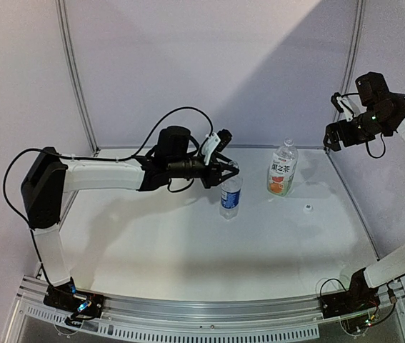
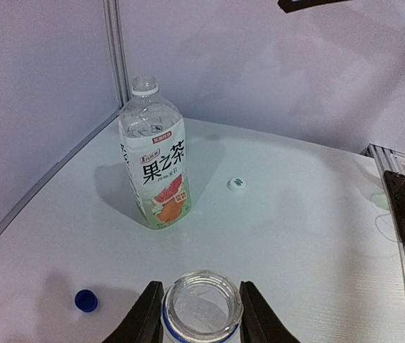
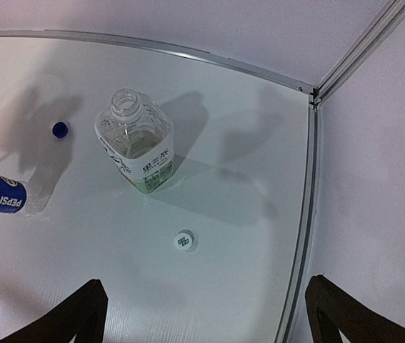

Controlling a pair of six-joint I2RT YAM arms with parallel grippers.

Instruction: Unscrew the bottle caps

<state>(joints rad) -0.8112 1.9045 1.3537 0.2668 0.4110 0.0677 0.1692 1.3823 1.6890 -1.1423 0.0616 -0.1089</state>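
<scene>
The slim Pepsi bottle is upright on the flat table and would stay standing, so my left gripper should open its fingers.
The slim Pepsi bottle (image 1: 231,194) stands upright mid-table with its neck open (image 2: 202,311). My left gripper (image 1: 225,168) (image 2: 201,286) is shut on that neck, one black finger on each side. The blue cap (image 2: 86,300) lies loose on the table beside it and also shows in the right wrist view (image 3: 60,129). The wider bottle with the green-white-orange label (image 1: 282,170) (image 2: 155,161) (image 3: 135,143) stands upright, also uncapped. Its white cap (image 1: 307,209) (image 2: 237,184) (image 3: 184,241) lies on the table. My right gripper (image 1: 334,136) (image 3: 209,318) is open, empty, raised high at the right.
White walls with metal corner posts (image 1: 77,78) enclose the back and sides. A metal rail (image 3: 303,214) runs along the table's right edge. The arm bases (image 1: 73,304) sit at the near edge.
</scene>
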